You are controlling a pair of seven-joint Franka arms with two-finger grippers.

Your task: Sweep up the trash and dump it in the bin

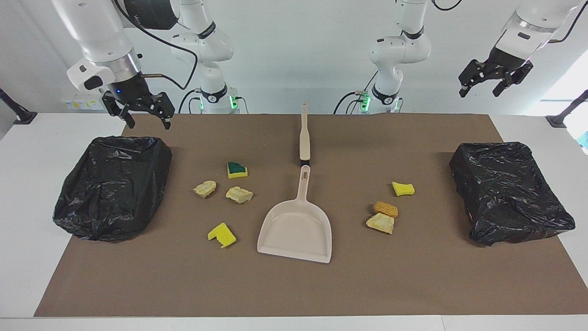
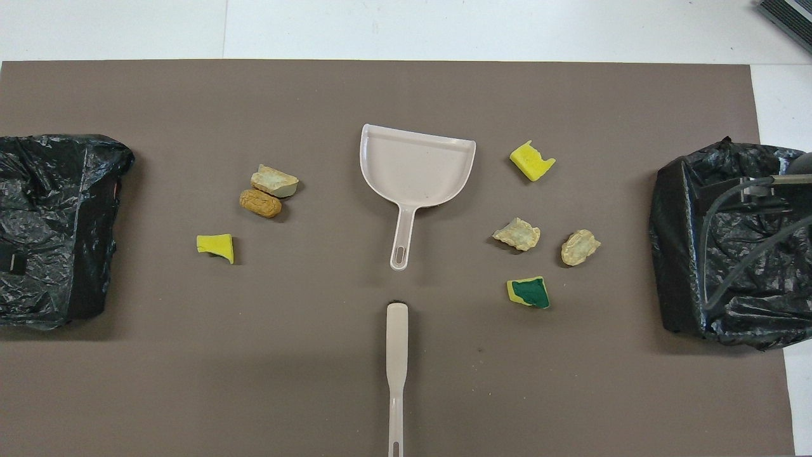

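Observation:
I need to grab the dustpan by its slim handle with my right gripper next. The dustpan's broad pan is too wide for the gripper's fingers.
Several trash scraps lie on the brown mat. Toward the right arm's end are a green-topped sponge piece, two tan lumps and a yellow sponge piece. Toward the left arm's end lie a yellow sponge piece, an orange lump and a tan lump. A black-bagged bin stands at each end. My right gripper hangs open and empty over the rim of the bin at its end. Raised high above the other bin, my left gripper is open and empty.
A beige dustpan lies mid-mat with its handle pointing toward the robots. The beige-handled brush lies in line with it, nearer to the robots. The right arm's cable crosses over the bin at its end.

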